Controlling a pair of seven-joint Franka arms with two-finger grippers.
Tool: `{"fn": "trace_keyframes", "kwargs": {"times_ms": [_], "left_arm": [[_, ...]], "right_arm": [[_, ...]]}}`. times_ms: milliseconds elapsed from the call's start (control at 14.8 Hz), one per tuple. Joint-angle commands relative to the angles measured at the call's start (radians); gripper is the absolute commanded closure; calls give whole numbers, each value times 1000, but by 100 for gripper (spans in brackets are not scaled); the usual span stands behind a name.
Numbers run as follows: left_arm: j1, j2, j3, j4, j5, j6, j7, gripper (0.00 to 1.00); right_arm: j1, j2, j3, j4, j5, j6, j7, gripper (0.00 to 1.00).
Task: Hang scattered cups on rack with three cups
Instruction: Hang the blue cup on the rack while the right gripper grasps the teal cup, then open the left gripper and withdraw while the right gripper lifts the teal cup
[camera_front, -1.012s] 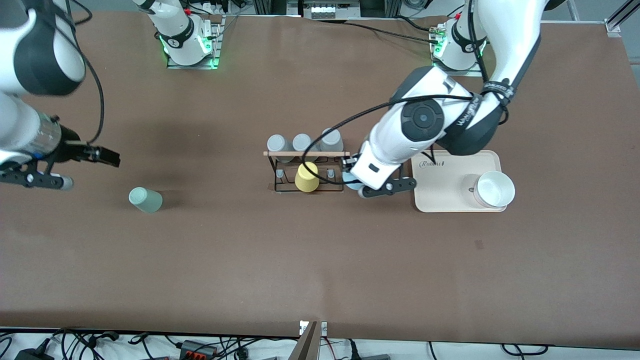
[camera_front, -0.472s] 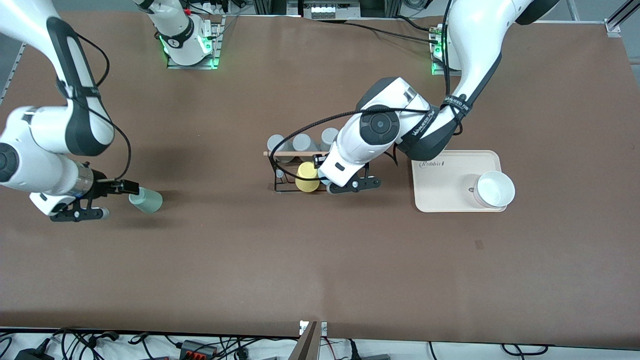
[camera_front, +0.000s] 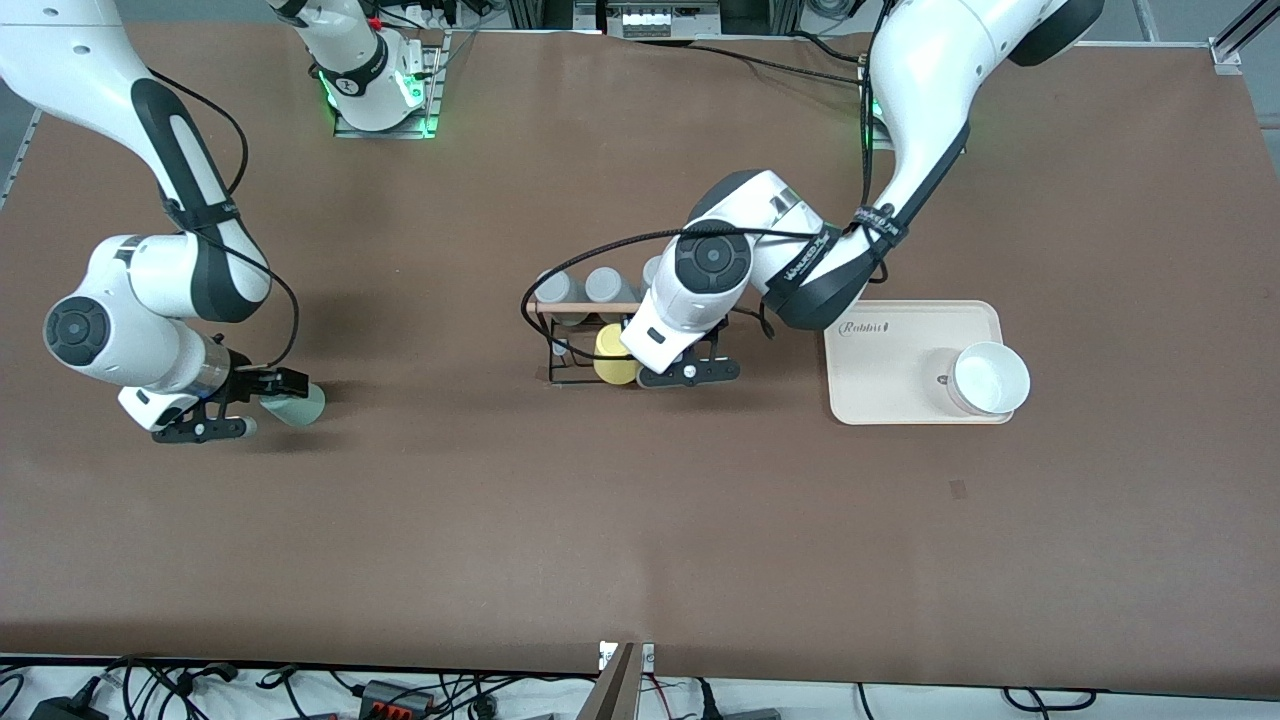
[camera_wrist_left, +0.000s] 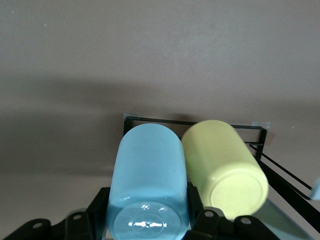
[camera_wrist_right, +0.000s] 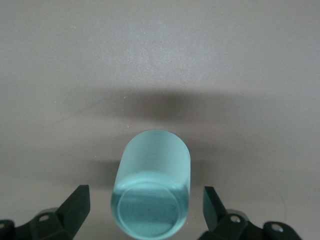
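I need to grab the mint-green cup's body near its base with my right gripper next. Then I can hang the mint-green cup (camera_front: 300, 405) on the rack (camera_front: 585, 308).
My left gripper (camera_front: 652, 368) is shut on the light blue cup (camera_wrist_left: 147, 175) and holds it low at the rack (camera_front: 585, 308), right beside the yellow cup (camera_front: 612, 355) that hangs there. In the front view the hand hides the blue cup. The left wrist view shows the yellow cup (camera_wrist_left: 225, 165) and the rack's black wire (camera_wrist_left: 195, 121). Three grey cups (camera_front: 603, 285) hang on the rack's side nearer the robots. The mint-green cup (camera_front: 300, 405) stands upside down toward the right arm's end of the table. My right gripper (camera_front: 272, 400) is open, with its fingers (camera_wrist_right: 75, 205) on either side of the cup (camera_wrist_right: 152, 185).
A cream tray (camera_front: 900, 390) with a white bowl (camera_front: 988, 378) lies toward the left arm's end of the table, beside the rack. The left arm's black cable loops over the rack.
My right gripper came down and moved in until its open fingers straddle the mint-green cup. My left gripper carried the blue cup from the rack's tray end in beside the yellow cup.
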Motion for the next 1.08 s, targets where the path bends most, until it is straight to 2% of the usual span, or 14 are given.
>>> {"fn": "trace_keyframes", "kwargs": {"times_ms": [0,67,270,405,472,607,742,1012], "left_arm": [[1,5,7,40,27,-8,2,0],[2,-1,8,49,25,-8,-4,0],[74,-76,38,51,25,-20,0,0],[135,-147,33,38,25,-40,-3,0],[160,-178,36,38,27,-82,-1,0],[245,-242,35,40,19,-162,3,0],[347,-287,0,38,8,-237,40,0],[474,-353,-16,32,-15,-400,287,0]], "right_arm": [[-15,-7,9,-31,-14,34,-22,0],[-14,-11,11,-28,-14,33,-28,2],[-11,-14,11,-23,-14,28,-31,34],[-11,-16,11,-14,-14,10,-33,53],[-9,-17,12,1,-14,-18,-31,59],[-5,-22,19,53,-11,-91,-22,64],[27,-33,29,131,1,-192,-2,65],[139,-37,42,309,4,-427,174,65]]}}
